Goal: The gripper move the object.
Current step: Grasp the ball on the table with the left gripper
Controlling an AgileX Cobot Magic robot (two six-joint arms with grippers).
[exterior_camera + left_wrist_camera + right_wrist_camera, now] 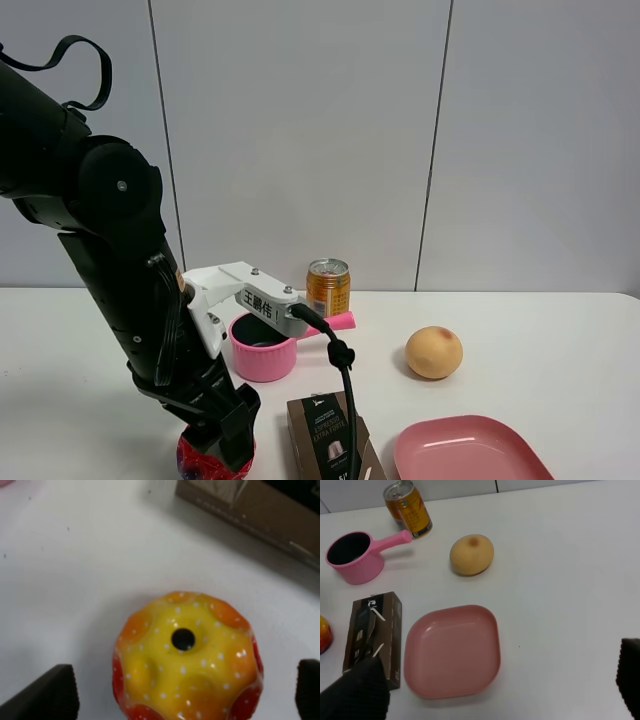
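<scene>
The left gripper isn't ready to close on the ball [187, 655] and needs to go lower first: its fingers only reach the ball's upper part, so it would have a poor hold on the ball if it closed now.
The object, a glossy bumpy ball [187, 655] of yellow, orange and red with white dots, sits on the white table. It shows partly under the arm at the lower edge of the exterior high view [196, 461]. My left gripper [182, 690] is open right above the ball, one black finger [47, 692] on each side and a gap to the ball on both. In the exterior high view the left gripper [222, 440] is low over the ball. My right gripper [492, 690] is open and empty, high above the table; a sliver of the ball [324, 634] shows at that view's edge.
A brown box [330, 440] lies close to the right of the ball. A pink plate [470, 452] is at the front right, a pale-orange fruit [434, 352] behind it. A pink saucepan [264, 348] and an orange can [328, 287] stand behind the left arm.
</scene>
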